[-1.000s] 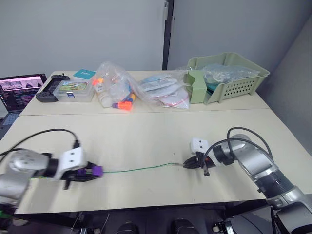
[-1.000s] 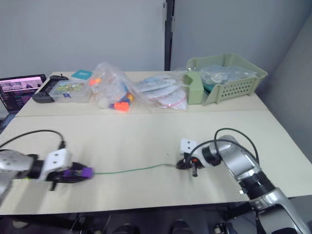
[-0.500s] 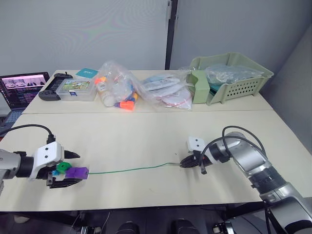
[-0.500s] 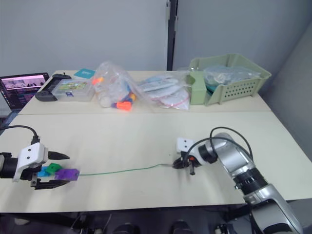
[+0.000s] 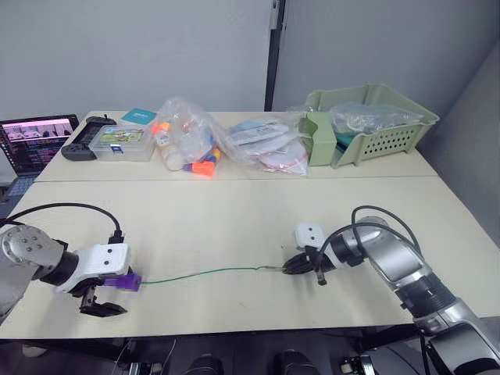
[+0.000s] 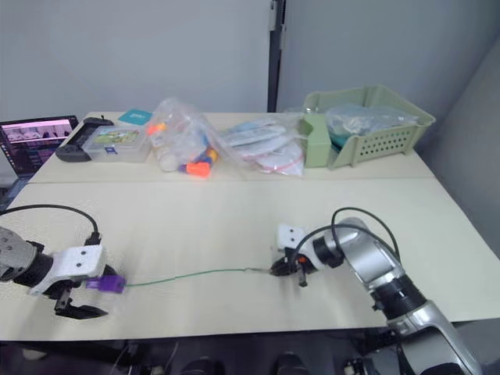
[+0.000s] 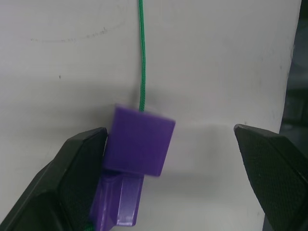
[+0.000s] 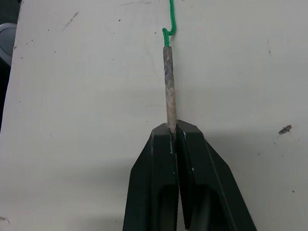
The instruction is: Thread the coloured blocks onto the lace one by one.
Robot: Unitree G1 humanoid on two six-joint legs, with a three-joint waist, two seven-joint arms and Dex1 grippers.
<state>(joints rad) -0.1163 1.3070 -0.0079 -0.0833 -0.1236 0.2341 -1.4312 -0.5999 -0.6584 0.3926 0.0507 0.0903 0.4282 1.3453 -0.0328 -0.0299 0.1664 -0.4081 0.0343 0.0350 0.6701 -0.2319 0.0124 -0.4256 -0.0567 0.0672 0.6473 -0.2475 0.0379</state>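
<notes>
Next, my left gripper grips a purple block by its sides on either side of the block's hole (image 5: 133,281), then slides it along the green lace (image 5: 207,273).
The green lace (image 5: 207,273) lies across the near table from left to right. Two purple blocks (image 7: 139,139) are threaded on its left end and rest on the table, one behind the other. My left gripper (image 7: 173,134) stands open around them, with one finger (image 7: 77,178) close beside the blocks and the other finger (image 7: 272,178) far off. In the head view that gripper (image 5: 109,293) sits at the near left. My right gripper (image 8: 174,132) is shut on the lace's stiff grey tip (image 8: 169,82), low over the table at the right (image 5: 301,266).
The back table has a laptop (image 5: 35,141) beside it and holds a black controller (image 5: 78,148), a clear box (image 5: 117,143), plastic bags with orange pieces (image 5: 187,141) and a green basket (image 5: 367,121). The table's front edge (image 5: 234,332) runs in front of both grippers.
My left gripper has opened and let go of the purple block, which now lies on the table. The right gripper has shifted slightly left, still holding the tip.
</notes>
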